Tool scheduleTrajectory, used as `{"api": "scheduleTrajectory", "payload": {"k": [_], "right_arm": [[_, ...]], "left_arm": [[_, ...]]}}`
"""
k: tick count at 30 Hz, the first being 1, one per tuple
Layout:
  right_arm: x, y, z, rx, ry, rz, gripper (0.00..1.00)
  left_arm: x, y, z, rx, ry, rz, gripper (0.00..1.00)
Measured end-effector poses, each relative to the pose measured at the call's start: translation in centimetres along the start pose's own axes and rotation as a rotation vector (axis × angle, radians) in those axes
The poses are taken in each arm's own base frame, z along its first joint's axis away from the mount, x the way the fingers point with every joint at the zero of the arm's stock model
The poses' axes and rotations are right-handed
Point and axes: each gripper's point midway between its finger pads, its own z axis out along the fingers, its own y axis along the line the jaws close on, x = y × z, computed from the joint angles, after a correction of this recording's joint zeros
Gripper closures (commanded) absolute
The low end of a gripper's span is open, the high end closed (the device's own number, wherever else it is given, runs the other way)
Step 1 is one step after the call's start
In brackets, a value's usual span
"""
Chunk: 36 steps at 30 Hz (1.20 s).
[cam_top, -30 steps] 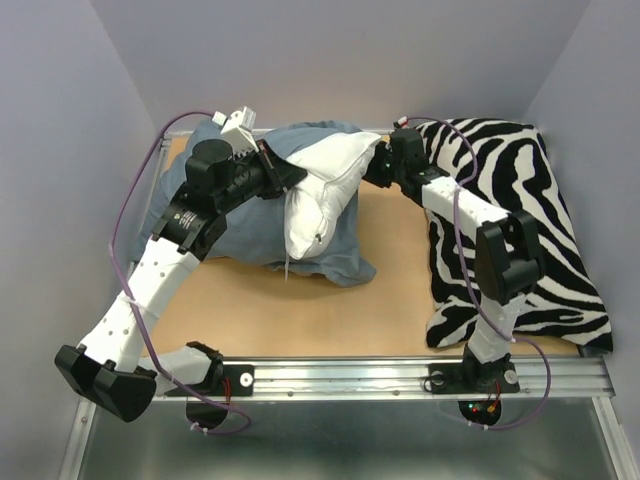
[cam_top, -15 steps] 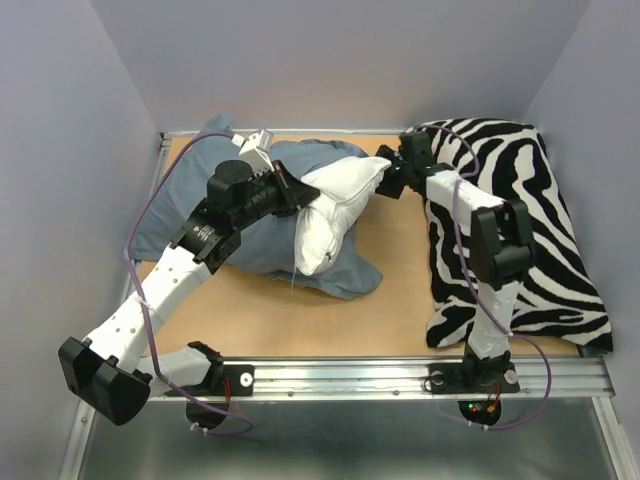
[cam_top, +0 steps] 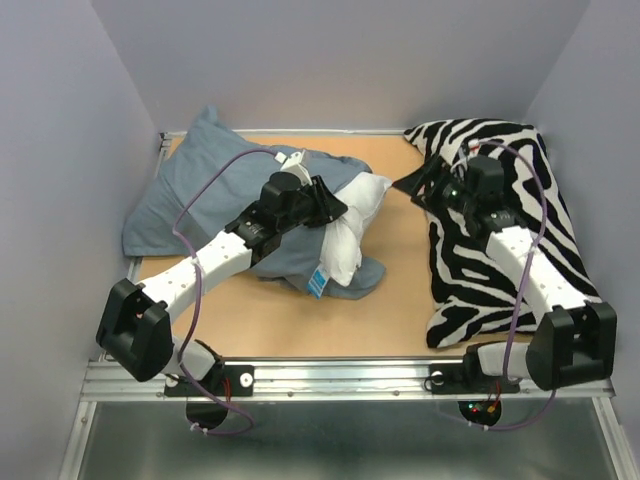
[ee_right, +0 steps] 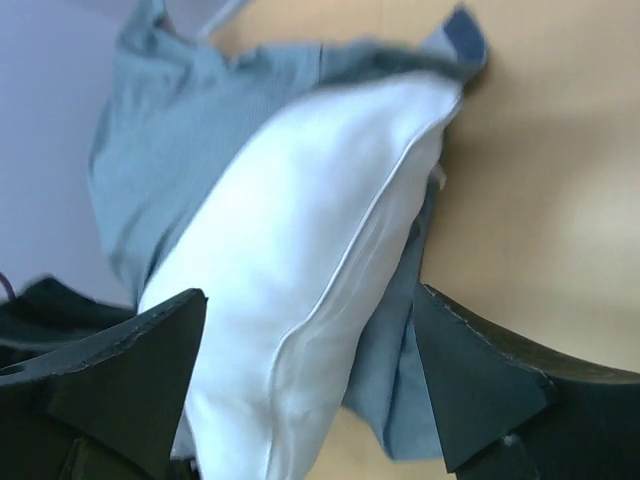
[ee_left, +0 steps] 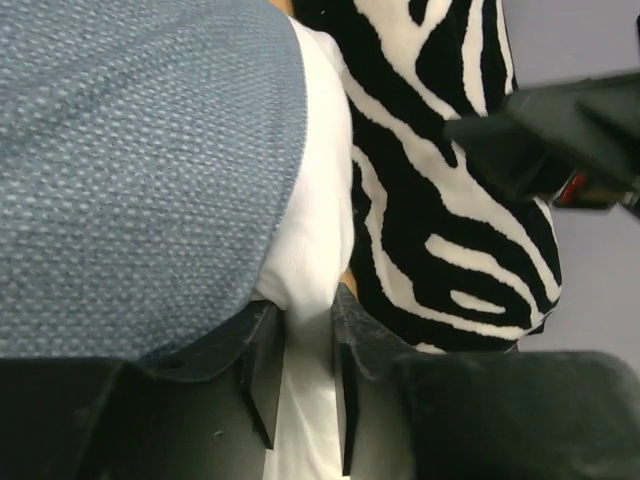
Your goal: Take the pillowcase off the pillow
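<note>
My right gripper grabs the white pillow by its edge seam next, to draw the pillow out of the blue-grey pillowcase (cam_top: 190, 190).
The blue-grey pillowcase (cam_top: 190, 190) lies crumpled at the left of the table, plain dull blue side showing. The white pillow (cam_top: 352, 215) sticks out of its right end, with a small blue tag (cam_top: 320, 282) at its near edge. My left gripper (cam_top: 330, 208) lies on the pillow where it leaves the case. In the left wrist view its jaws (ee_left: 305, 380) stand a little apart with white pillow cloth (ee_left: 315, 220) filling the gap beside the pillowcase (ee_left: 130, 170). My right gripper (cam_top: 420, 185) stands wide open, clear of the pillow (ee_right: 290, 270), with nothing held (ee_right: 310, 380).
A black-and-white zebra-print cushion (cam_top: 510, 270) fills the right side of the table under my right arm. Grey walls close in the table at the back and both sides. Bare wooden tabletop (cam_top: 400, 300) shows between the pillow and the cushion.
My right gripper opened, let go of the pillow and drew back right over the zebra cushion. The pillow sank onto the table. My left arm swung lower and its jaws parted somewhat.
</note>
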Motion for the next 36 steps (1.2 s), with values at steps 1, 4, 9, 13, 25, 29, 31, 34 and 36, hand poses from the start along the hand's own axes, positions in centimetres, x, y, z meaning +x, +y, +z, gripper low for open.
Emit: {"api": "scheduleTrajectory", "payload": {"k": [1, 4, 9, 13, 25, 29, 31, 34, 36], "right_arm": [[1.6, -0.2, -0.3, -0.006, 0.023, 0.005, 0.09], [6.5, -1.3, -0.8, -0.012, 0.105, 0.027, 0.07], [13.9, -1.5, -0.3, -0.040, 0.240, 0.031, 0.05], [15.5, -1.6, 0.0, -0.093, 0.228, 0.055, 0.05], [13.9, -0.8, -0.3, -0.226, 0.054, 0.133, 0.00], [13.4, -0.8, 0.3, -0.242, 0.018, 0.142, 0.00], [13.3, -1.1, 1.1, -0.246, 0.009, 0.151, 0.00], [13.8, -2.1, 2.4, -0.233, 0.015, 0.167, 0.00], [14.3, -3.0, 3.3, -0.219, 0.025, 0.181, 0.00]], "left_arm": [[0.4, 0.0, 0.2, -0.003, 0.006, 0.006, 0.57], [1.1, -0.5, 0.5, -0.004, 0.009, 0.030, 0.53], [0.7, -0.8, 0.3, -0.045, -0.019, 0.076, 0.53], [-0.9, -0.2, -0.4, -0.142, -0.067, 0.118, 0.54], [-5.2, 0.2, -0.1, -0.292, -0.148, 0.229, 0.61], [-2.9, 2.9, 2.0, -0.359, -0.073, 0.260, 0.73], [-1.3, 4.6, 2.9, -0.395, -0.028, 0.267, 0.78], [0.7, 6.3, 3.4, -0.419, 0.013, 0.261, 0.81], [1.3, 6.7, 3.5, -0.415, 0.022, 0.253, 0.82]]}}
